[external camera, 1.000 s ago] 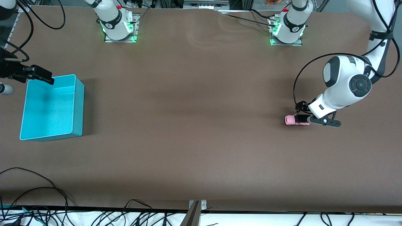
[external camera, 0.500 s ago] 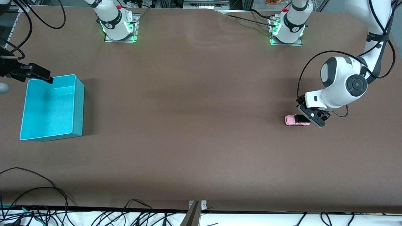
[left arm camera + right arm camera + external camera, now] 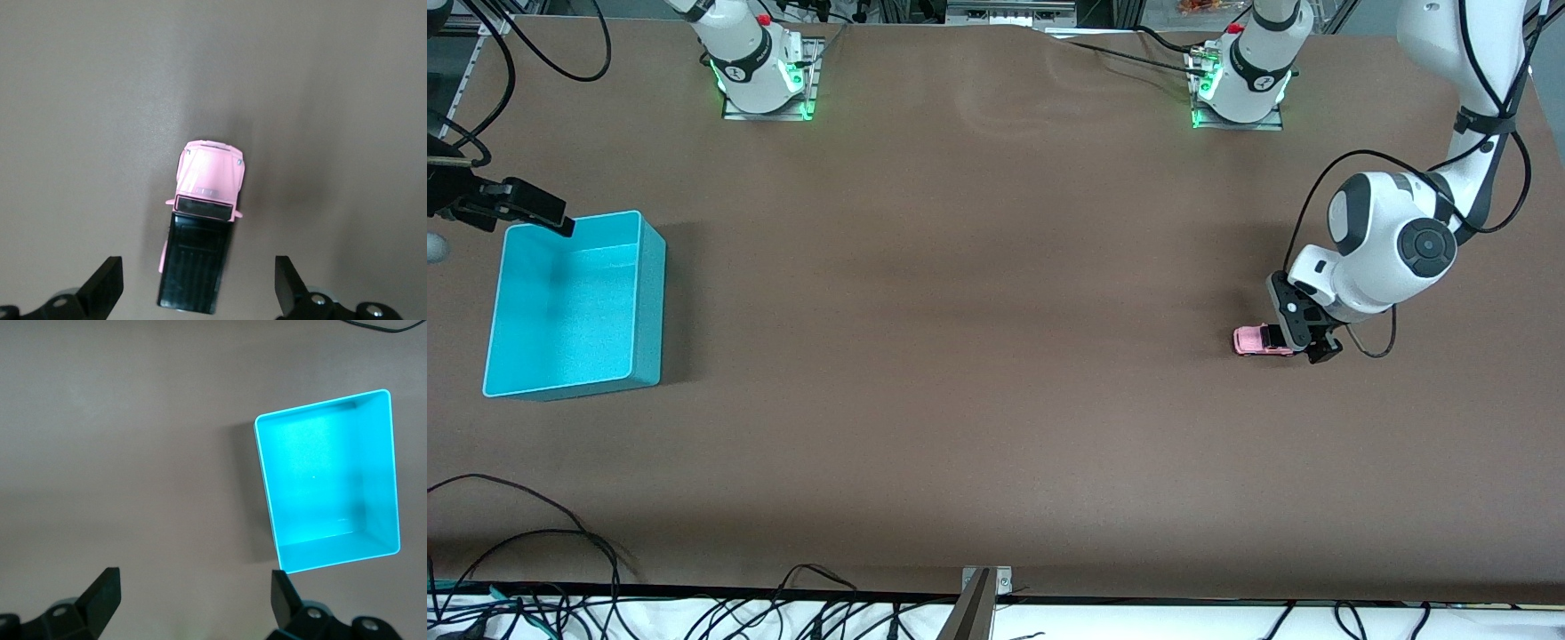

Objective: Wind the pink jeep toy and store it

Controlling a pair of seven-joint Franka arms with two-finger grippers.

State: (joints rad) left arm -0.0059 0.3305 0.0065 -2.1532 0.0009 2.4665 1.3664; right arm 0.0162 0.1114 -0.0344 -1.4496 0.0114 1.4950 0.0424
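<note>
My left gripper hangs crooked above the jeep toy's black rear roof and would miss by closing now. It lines up and lowers next, then closes.
The pink jeep toy (image 3: pixel 1256 340) sits on the brown table toward the left arm's end, light pink with a black rear roof. In the left wrist view the pink jeep toy (image 3: pixel 200 227) lies between the spread fingers. My left gripper (image 3: pixel 1303 340) is open over the jeep's black rear, its jaws wide on either side and not touching it; it shows in its own view too (image 3: pixel 199 293). My right gripper (image 3: pixel 525 207) is open and empty above the table beside the teal bin (image 3: pixel 649 302). In the right wrist view my right gripper (image 3: pixel 193 597) is over bare table.
The teal bin (image 3: pixel 267 480) is empty and stands toward the right arm's end. The two arm bases (image 3: pixel 760 62) stand at the table's edge farthest from the front camera. Cables (image 3: pixel 534 569) lie along the edge nearest that camera.
My left gripper has turned at the wrist and come over the jeep's black rear. My right gripper has stayed nearly in place. The jeep has not moved.
</note>
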